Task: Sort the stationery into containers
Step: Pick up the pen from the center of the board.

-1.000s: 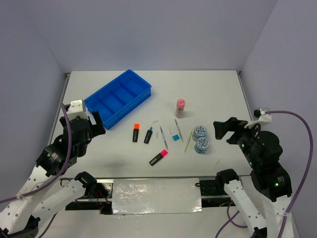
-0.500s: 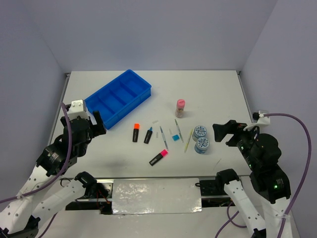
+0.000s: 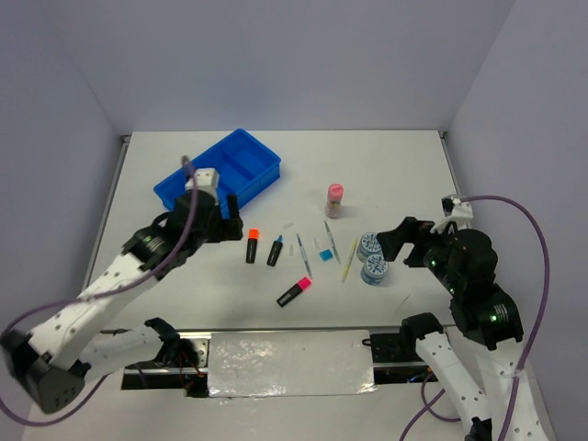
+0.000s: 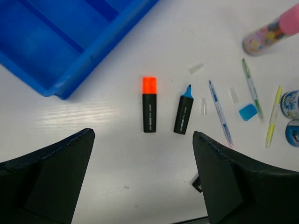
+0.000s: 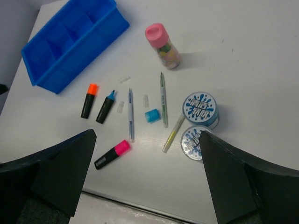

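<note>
The left gripper grabs the blue highlighter by its black body (image 3: pixel 274 255) (image 4: pixel 182 117) next, leaving its blue tip free to take the loose cap.
The blue tray (image 3: pixel 246 161) stands at the back left; my left arm hides its near end. It also shows in the left wrist view (image 4: pixel 56 84) and the right wrist view (image 5: pixel 70 37). My left gripper (image 3: pixel 223 225) is open and empty, above the table (image 4: pixel 142 136) just short of the orange highlighter (image 4: pixel 149 105) and blue highlighter (image 4: pixel 183 109). The pink highlighter (image 5: pixel 112 154) lies nearer the front. Thin pens (image 5: pixel 131 114), a yellow pen (image 5: pixel 173 133), two jars (image 5: pixel 201 108) and the pink-capped bottle (image 5: pixel 162 45) lie to the right. My right gripper (image 3: pixel 397 243) is open and empty beside the jars, above the table (image 5: pixel 147 135).
A loose small blue cap (image 5: pixel 152 115) and clear pen caps (image 4: pixel 195 68) lie among the pens. The table's front edge (image 5: pixel 140 210) runs just below the pink highlighter. Grey walls close in the back and sides.
My left arm has swung forward and right, from the left edge to beside the orange highlighter. My right gripper has moved a little left, toward the jars.
</note>
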`<state>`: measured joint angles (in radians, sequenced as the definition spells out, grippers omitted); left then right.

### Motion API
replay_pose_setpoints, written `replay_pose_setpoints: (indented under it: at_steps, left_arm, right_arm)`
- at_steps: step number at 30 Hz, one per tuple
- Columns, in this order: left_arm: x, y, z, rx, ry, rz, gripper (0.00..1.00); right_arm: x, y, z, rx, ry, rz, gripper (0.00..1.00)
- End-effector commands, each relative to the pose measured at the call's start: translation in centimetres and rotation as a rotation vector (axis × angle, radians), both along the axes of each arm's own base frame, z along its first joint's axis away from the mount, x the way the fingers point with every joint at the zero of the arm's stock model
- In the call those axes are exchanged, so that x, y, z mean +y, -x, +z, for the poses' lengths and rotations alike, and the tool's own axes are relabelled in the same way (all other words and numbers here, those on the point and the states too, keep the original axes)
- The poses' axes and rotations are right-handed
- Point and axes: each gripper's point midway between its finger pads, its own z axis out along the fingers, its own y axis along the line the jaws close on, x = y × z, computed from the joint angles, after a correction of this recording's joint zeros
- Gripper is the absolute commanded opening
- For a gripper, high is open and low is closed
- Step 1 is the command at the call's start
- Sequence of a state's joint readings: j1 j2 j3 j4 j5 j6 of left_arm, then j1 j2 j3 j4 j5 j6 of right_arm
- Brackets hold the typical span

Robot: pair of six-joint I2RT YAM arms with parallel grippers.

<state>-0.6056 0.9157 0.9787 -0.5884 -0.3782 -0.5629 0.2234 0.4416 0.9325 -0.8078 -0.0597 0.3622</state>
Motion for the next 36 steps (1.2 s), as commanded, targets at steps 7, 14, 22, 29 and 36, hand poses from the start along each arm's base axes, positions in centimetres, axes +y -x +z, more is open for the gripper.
replay_pose_setpoints:
  at_steps: [7,14,22,29,36]
  left_arm:
    - [-9.0,-4.0,-6.9,0.169,-0.022,-0.104,0.96]
    - [-12.0,-4.5,-13.1,0.275,-0.085,-0.15,0.86]
    - [-13.8,-4.0,-17.0,0.341,-0.197,-0.189,0.79]
    - [-13.3,-3.8,-18.7,0.363,-0.226,-0.177,0.74]
    - [-13.6,-3.4,-20.9,0.397,-0.243,-0.222,0.69]
  right_arm:
    - [2.8,-1.5,-1.0,0.027,-0.02,0.143,0.96]
    - [2.6,-1.7,-1.1,0.028,-0.016,0.133,0.95]
    - [2.8,-1.4,-1.1,0.019,-0.02,0.143,0.95]
    - [2.9,-1.3,-1.0,0.018,-0.022,0.154,0.95]
    - [3.0,-1.3,-1.3,0.024,-0.027,0.159,0.95]
